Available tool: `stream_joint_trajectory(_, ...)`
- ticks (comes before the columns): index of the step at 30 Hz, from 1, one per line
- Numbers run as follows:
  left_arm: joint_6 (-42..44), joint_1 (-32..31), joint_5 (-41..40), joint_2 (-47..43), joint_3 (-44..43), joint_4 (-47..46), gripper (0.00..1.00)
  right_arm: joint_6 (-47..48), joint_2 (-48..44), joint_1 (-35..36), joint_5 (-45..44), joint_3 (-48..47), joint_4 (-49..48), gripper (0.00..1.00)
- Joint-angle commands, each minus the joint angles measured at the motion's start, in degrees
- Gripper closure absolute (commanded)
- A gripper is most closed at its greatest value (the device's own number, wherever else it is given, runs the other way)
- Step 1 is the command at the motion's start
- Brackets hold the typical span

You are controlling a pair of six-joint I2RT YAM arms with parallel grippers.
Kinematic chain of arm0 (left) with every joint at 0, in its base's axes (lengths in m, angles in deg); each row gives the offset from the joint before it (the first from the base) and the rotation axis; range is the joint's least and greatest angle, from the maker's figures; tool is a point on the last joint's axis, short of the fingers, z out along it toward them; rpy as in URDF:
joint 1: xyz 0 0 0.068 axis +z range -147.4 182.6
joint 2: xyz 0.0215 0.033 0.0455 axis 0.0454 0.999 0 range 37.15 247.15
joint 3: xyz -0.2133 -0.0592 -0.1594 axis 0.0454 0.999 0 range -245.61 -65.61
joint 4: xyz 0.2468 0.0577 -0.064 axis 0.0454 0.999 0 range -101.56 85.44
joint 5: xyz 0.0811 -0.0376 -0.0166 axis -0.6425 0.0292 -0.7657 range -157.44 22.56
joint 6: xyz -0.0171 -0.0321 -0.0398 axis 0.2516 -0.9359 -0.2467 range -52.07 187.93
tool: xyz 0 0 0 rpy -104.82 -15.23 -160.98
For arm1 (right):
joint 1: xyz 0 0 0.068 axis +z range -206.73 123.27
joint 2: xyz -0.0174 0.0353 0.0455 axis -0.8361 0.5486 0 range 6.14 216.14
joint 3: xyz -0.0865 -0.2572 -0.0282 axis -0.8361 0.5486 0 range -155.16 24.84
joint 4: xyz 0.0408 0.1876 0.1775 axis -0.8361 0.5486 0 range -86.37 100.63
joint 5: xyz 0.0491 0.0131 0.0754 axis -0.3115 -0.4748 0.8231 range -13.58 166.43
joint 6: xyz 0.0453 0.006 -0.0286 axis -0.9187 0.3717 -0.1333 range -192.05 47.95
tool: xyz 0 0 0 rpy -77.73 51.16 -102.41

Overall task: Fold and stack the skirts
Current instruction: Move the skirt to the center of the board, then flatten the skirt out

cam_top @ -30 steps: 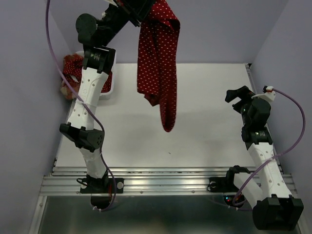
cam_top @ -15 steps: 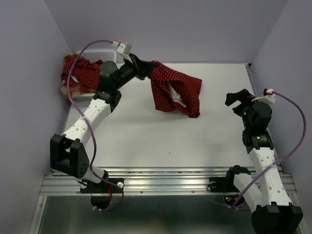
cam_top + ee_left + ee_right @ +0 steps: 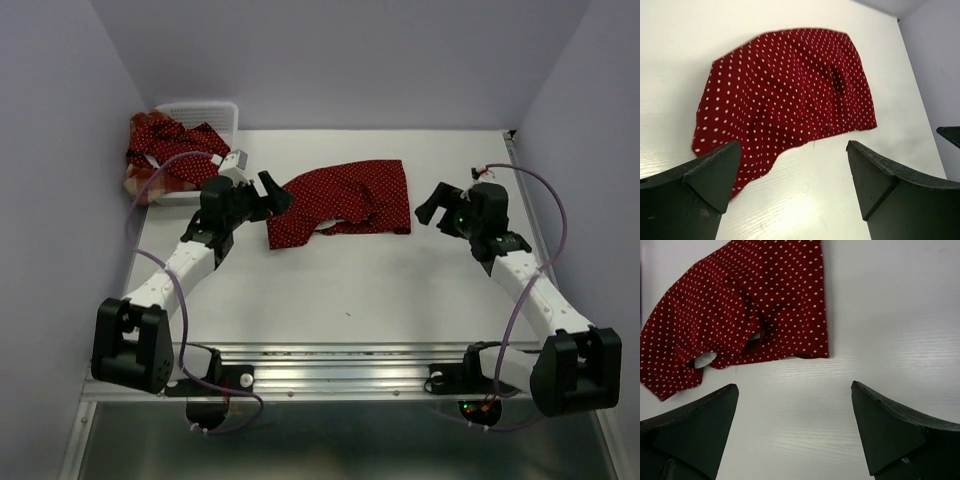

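I need to spread the skirt flat for folding, so my left gripper will next grab the skirt's end nearest the basket [image 3: 706, 136], opposite my right gripper.
One dark red skirt with white polka dots [image 3: 345, 200] lies spread and rumpled on the white table, also in the left wrist view [image 3: 785, 95] and the right wrist view [image 3: 755, 310]. My left gripper [image 3: 280, 196] is open at the skirt's left end, with bare table between its fingers [image 3: 794, 150]. My right gripper [image 3: 430, 205] is open just right of the skirt's right edge, holding nothing [image 3: 794, 387]. More skirts sit heaped at the far left: polka-dot cloth [image 3: 165, 140] over a bit of plaid [image 3: 137, 186].
A white mesh basket [image 3: 215, 108] stands at the table's far-left corner, with the heap spilling over its left side. Lilac walls close in the table on the left, back and right. A metal rail [image 3: 340, 365] runs along the near edge.
My left gripper opened and let go of the polka-dot skirt, which now lies on the table. The left arm came down low. My right arm swung in towards the skirt's right edge.
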Motion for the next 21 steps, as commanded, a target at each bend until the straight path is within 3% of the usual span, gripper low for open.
stream_joint_trajectory(1,1.6,-0.19,-8.6,-5.29,0.48,5.03,0.01,3.06,5.92,3.9,-3.44,-6.65,0.15,0.0)
stream_joint_trajectory(5,0.11,-0.28,-14.48,-5.13,3.04,8.98,0.01,2.36,13.13,4.43,-6.34,-10.08,0.32,0.0)
stream_joint_trajectory(11,-0.68,-0.19,-15.46,0.31,4.71,8.99,0.01,1.56,22.89,4.43,-9.42,-15.62,-0.38,0.0)
stream_joint_trajectory(21,-0.42,-0.28,-18.28,12.35,0.33,10.05,0.01,3.23,36.77,4.43,-5.56,-22.39,-0.91,0.0)
